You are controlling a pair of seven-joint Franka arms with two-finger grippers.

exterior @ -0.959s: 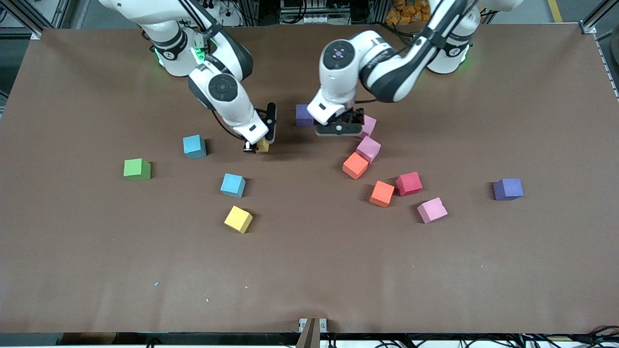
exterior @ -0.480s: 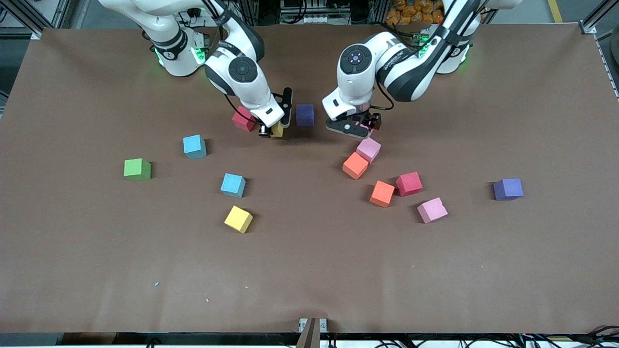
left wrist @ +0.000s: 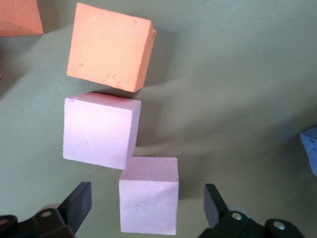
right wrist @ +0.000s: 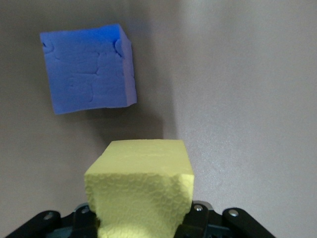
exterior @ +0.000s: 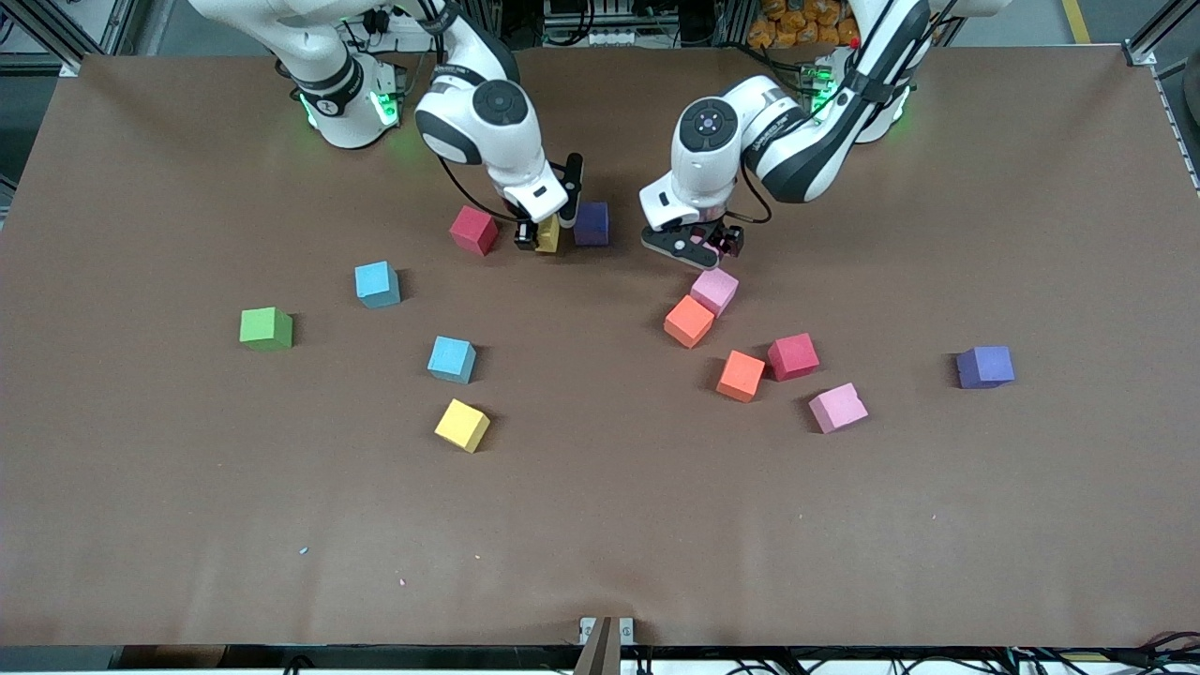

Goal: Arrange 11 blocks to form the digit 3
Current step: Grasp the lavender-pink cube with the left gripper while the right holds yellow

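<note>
My left gripper grabs the pink block by its opposite sides next, to set it beside the purple block in the digit's top row.
My right gripper is shut on a yellow block, held low right beside a purple block. A red block lies beside them toward the right arm's end. My left gripper hangs open around a pink block, its fingers apart from the block's sides. A second pink block touches it at a corner, and an orange block sits against that one. An orange block, a red, a pink and a purple lie loose.
Two light blue blocks and a yellow block lie toward the right arm's end. A green cube sits closest to that end. The brown table stretches bare near the front camera.
My right gripper carried the yellow block away from the front camera to the purple block's side, uncovering the red block. My left gripper shifted slightly toward the left arm's end, over the pink block.
</note>
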